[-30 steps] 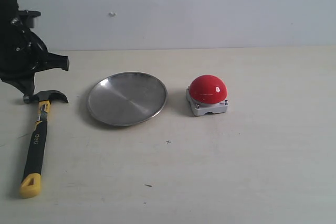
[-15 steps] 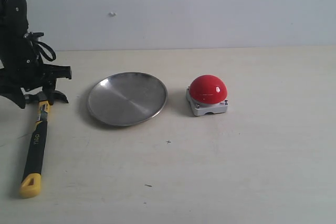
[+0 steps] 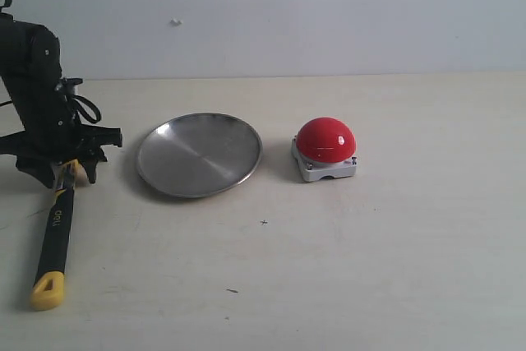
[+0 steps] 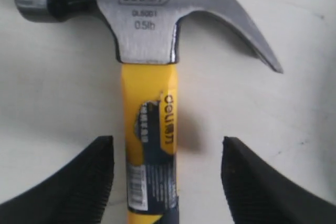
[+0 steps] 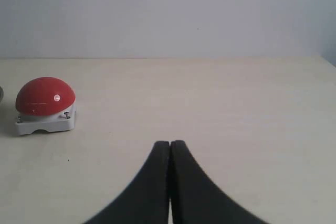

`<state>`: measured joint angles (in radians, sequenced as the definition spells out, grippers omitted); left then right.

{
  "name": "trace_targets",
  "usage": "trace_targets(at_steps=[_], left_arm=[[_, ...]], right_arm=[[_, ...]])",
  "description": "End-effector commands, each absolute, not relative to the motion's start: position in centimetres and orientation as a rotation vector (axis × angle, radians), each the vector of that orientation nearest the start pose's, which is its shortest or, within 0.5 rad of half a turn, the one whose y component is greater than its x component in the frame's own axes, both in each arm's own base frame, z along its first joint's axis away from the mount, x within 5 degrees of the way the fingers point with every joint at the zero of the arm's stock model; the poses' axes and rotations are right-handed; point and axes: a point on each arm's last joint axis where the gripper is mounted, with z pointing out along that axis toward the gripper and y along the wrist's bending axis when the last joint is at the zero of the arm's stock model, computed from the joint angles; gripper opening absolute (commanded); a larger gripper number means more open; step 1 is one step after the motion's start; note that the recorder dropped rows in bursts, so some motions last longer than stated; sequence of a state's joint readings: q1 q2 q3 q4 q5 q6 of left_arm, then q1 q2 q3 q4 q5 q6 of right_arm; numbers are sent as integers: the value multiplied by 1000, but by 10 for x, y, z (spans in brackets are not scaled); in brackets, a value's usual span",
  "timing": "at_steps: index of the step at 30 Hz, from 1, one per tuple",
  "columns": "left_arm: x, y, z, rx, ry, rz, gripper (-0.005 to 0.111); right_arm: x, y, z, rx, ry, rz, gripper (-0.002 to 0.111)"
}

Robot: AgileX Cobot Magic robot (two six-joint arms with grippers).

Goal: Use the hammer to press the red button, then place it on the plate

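Note:
The left gripper will grab the hammer by the hammer's yellow neck [image 4: 150,114], so the hammer's black handle stays free to be taken. The hammer is then to press the red button.
The hammer [image 3: 56,232] lies flat on the table at the far left, its yellow end toward the front edge. My left gripper [image 3: 70,168] is low over its yellow neck and hides the head in the exterior view. In the left wrist view the gripper [image 4: 167,145] is open, its fingers either side of the neck [image 4: 149,114] and apart from it, with the dark head [image 4: 144,24] just beyond. The silver plate [image 3: 200,154] sits right of the hammer, with nothing on it. The red button [image 3: 326,140] stands right of the plate. My right gripper [image 5: 170,144] is shut on nothing, away from the button [image 5: 44,96].
A pale wall runs along the back of the beige table [image 3: 411,244]. The left arm's black body [image 3: 37,80] rises over the table's far left. The right arm does not show in the exterior view.
The left arm has come down and swung toward the front, from above the hammer's head to astride its neck. The head is now covered. Hammer, plate and button have not moved.

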<state>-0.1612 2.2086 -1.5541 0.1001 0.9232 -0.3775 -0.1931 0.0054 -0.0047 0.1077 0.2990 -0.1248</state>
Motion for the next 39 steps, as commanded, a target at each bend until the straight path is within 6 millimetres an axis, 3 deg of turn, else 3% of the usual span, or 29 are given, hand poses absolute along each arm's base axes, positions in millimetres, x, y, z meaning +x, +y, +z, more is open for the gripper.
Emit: trace_targets(at_steps=[1,24,30,34,35,39], left_arm=[[429,-62,117,-240,3016,76,59],[429,-47,112,-176,3058,8,59],[429,-49,99,-199,3089,-23,58],[427,-49,99,-200,3103,-19,22],[427,-49,99,-196,3103,-19,2],[432,-50,113,-157,3032,-36,0]], right_arm=[[54,-8,187,130,1766,-135,0],[54,-8,187,130,1766,-135,0],[54,-8,187,130,1766,-135,0],[54,-8,187,130,1766,-135,0],[54,-8,187,130,1766,-135,0],[54,-8,187,130,1766,-135,0]])
